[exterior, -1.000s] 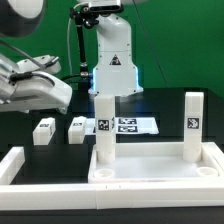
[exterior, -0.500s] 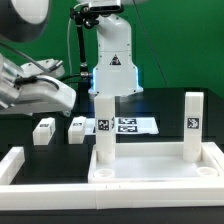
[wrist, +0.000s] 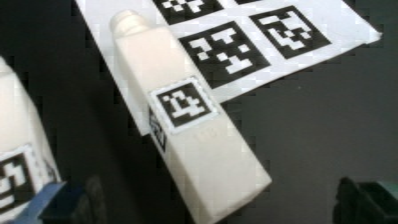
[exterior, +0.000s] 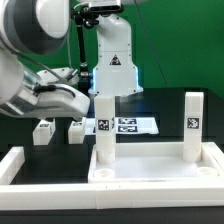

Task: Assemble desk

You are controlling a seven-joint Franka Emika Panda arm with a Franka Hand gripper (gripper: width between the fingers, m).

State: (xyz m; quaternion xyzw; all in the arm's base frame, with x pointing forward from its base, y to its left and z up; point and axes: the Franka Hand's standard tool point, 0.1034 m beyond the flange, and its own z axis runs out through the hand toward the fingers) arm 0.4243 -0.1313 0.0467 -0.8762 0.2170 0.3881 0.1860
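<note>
My gripper lowers to the tagged leg block (wrist: 196, 125) next before it closes on the block, since my gripper's fingers still hang above the block.
The desk's tabletop panel (exterior: 150, 166) lies flat near the front, with two white legs standing upright on it: one (exterior: 104, 126) on the exterior view's left and one (exterior: 194, 124) on its right. Two loose leg blocks (exterior: 43, 131) (exterior: 76, 128) lie on the black table behind it. My gripper (exterior: 84, 104) hangs open just above them. In the wrist view one tagged leg block (wrist: 192, 120) lies between my open fingers (wrist: 365, 196), untouched. Another leg block (wrist: 15, 135) shows at the edge of that view.
The marker board (exterior: 131, 125) (wrist: 267, 40) lies behind the tabletop, next to the loose legs. White border rails (exterior: 40, 192) frame the work area in front and at both sides. The robot base (exterior: 115, 60) stands at the back.
My arm has swung toward the exterior view's right and come down over the loose leg blocks. The gripper stays open; no part has moved.
</note>
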